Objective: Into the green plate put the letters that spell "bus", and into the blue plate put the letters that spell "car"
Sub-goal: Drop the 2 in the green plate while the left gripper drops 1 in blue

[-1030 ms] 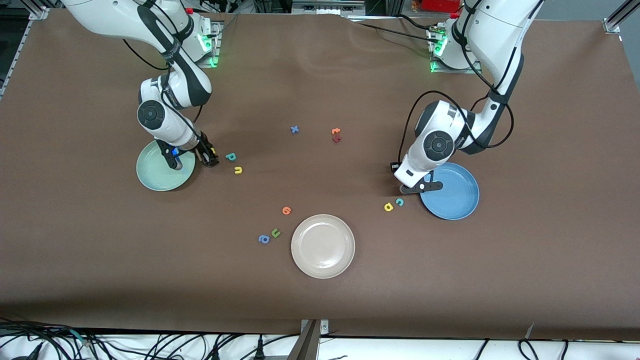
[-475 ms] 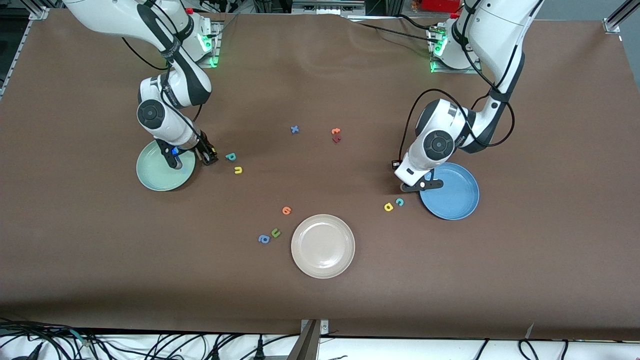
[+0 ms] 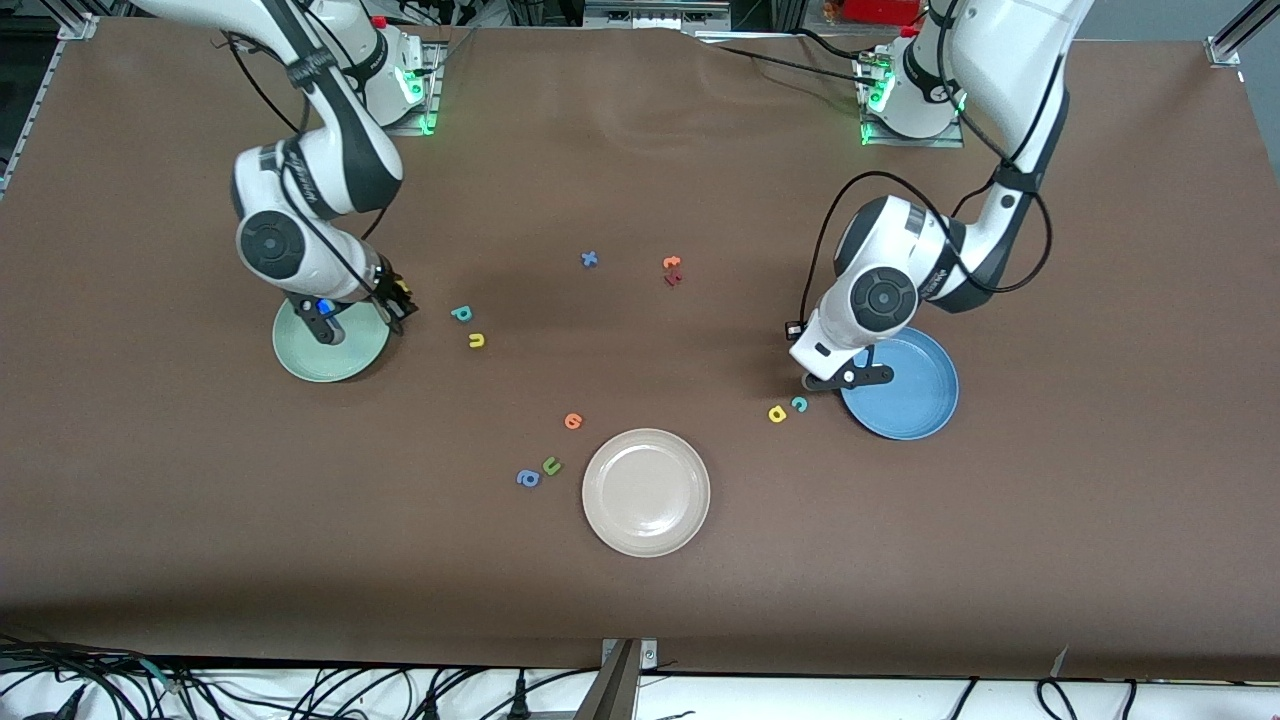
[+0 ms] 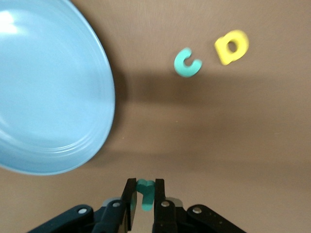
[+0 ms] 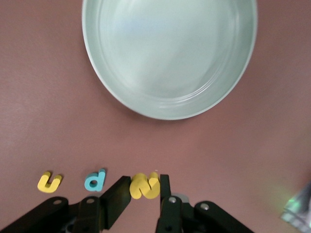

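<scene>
My left gripper should move the teal r (image 4: 146,194) toward the plate before it opens: the r hangs short of the blue plate's (image 4: 48,90) rim, so it would miss if I let go now.
My right gripper (image 5: 144,189) is shut on the yellow s (image 5: 144,185), just off the rim of the green plate (image 3: 305,355) on the side toward the table's middle, where its fingers (image 3: 398,308) show. The teal d (image 3: 461,313) and yellow u (image 3: 476,341) lie on the cloth beside it. My left gripper (image 4: 144,194) is shut on the teal r (image 4: 146,191), low beside the blue plate (image 3: 915,395). The teal c (image 3: 799,403) and yellow a (image 3: 777,413) lie close by, nearer the front camera. Both plates hold nothing.
A beige plate (image 3: 646,492) sits mid-table near the front. Beside it lie an orange letter (image 3: 572,421), a green u (image 3: 551,465) and a blue a (image 3: 527,478). A blue x (image 3: 589,259) and orange and dark red letters (image 3: 672,270) lie farther back.
Both grippers have closed on their letters. The right arm has since risen and shifted toward the green plate with the s. The left arm has risen too, nearly straight up.
</scene>
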Controlling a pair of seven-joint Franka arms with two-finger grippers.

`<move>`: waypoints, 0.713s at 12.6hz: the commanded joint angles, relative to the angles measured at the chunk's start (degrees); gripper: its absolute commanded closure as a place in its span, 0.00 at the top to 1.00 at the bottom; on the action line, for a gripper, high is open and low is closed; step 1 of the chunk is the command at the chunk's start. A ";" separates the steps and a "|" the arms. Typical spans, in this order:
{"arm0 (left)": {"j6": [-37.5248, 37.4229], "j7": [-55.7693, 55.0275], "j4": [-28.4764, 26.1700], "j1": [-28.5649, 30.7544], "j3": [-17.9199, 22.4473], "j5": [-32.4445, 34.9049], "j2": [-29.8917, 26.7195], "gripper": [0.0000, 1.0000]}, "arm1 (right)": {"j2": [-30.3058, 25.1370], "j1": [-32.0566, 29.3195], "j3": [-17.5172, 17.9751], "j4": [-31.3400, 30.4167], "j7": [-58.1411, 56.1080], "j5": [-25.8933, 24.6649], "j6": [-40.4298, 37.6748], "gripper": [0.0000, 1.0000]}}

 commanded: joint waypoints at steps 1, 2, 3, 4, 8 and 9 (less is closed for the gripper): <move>-2.82 8.38 3.25 3.48 0.40 0.31 0.59 0.08 | 0.38 -0.41 -5.85 2.15 -13.01 -0.02 -3.31 0.12; -2.73 13.30 4.38 6.28 0.40 0.40 0.85 0.08 | 0.82 -0.41 -8.22 1.98 -18.54 -0.02 -2.97 0.13; -2.73 17.27 5.61 7.79 0.58 0.40 1.81 0.08 | 1.60 -0.41 -10.68 1.72 -22.95 -0.02 -2.44 0.13; -2.64 20.18 5.80 9.46 0.58 0.66 2.25 0.08 | 2.83 -0.50 -12.01 1.45 -25.78 -0.02 -1.74 0.13; -2.20 21.52 9.91 11.50 0.58 4.70 6.02 0.09 | 7.40 -0.67 -15.37 -3.11 -32.66 0.07 10.02 0.14; -2.20 23.18 10.54 12.02 0.58 4.70 7.17 0.09 | 8.28 -0.76 -15.37 -3.38 -32.75 0.07 11.26 0.15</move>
